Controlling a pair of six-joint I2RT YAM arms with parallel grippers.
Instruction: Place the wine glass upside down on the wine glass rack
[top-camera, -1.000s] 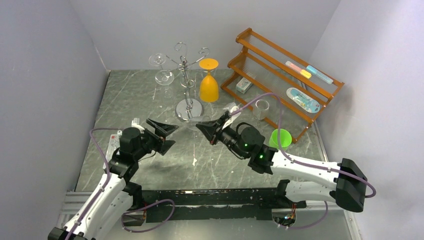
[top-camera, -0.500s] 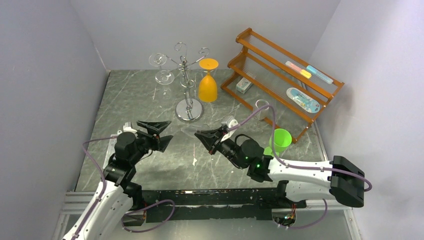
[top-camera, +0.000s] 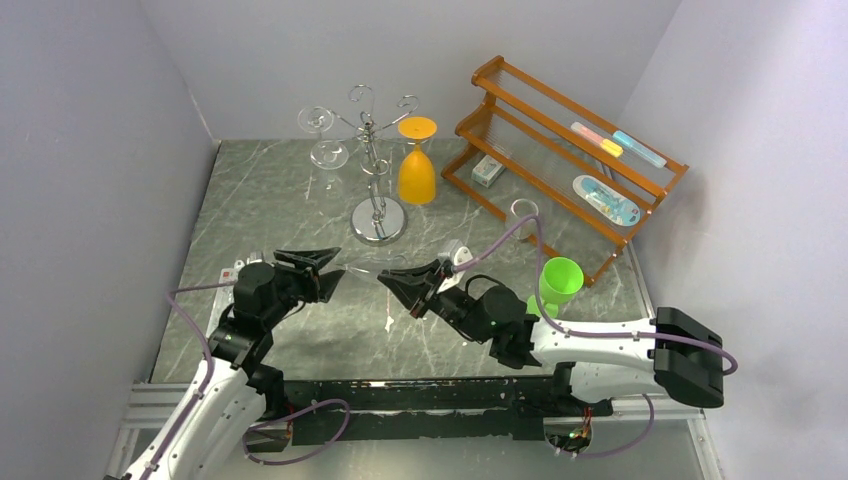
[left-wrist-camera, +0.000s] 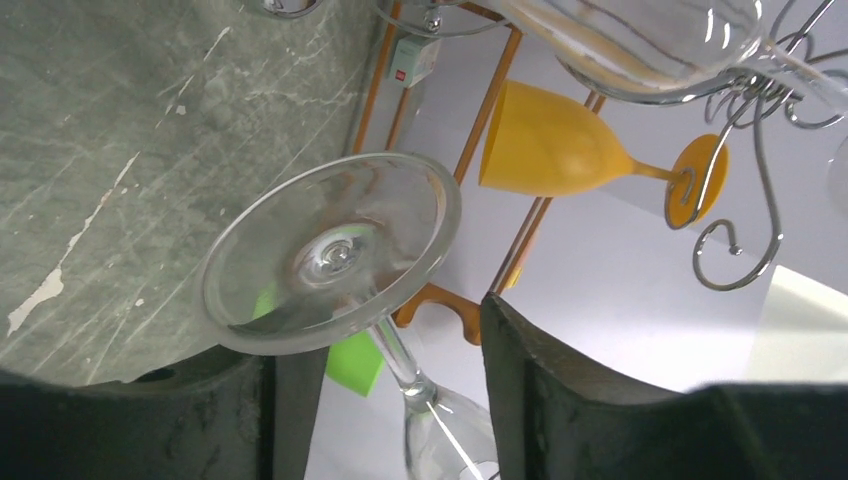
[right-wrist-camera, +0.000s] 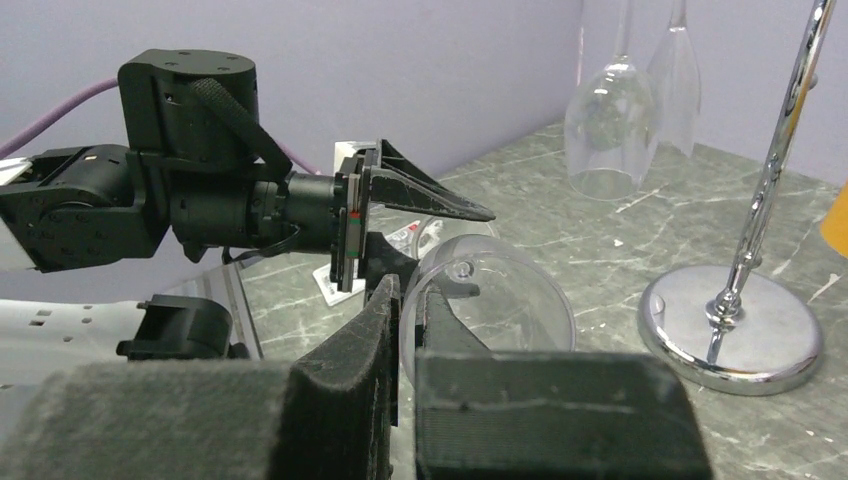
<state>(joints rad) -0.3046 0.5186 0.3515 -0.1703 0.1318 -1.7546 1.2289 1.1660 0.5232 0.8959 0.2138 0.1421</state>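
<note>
The wine glass would stay with my right gripper if I lifted my left gripper now, because my left gripper's fingers are apart around the wine glass's stem.
A clear wine glass lies roughly level in the air between my two grippers. My right gripper is shut on the rim of its bowl, with one finger inside and one outside. The foot points at my left gripper, which is open. In the left wrist view the stem runs down between the spread fingers, and I see no contact. The chrome wine glass rack stands at the back on its round mirrored base.
An orange glass and clear glasses hang upside down on the rack. An orange-brown wooden shelf stands at the back right. A green cup and a clear beaker are near the right arm.
Both arms have drawn back toward the near edge. The right gripper carried the clear glass left and nearer, away from the rack base. The left gripper stayed open, facing the foot.
</note>
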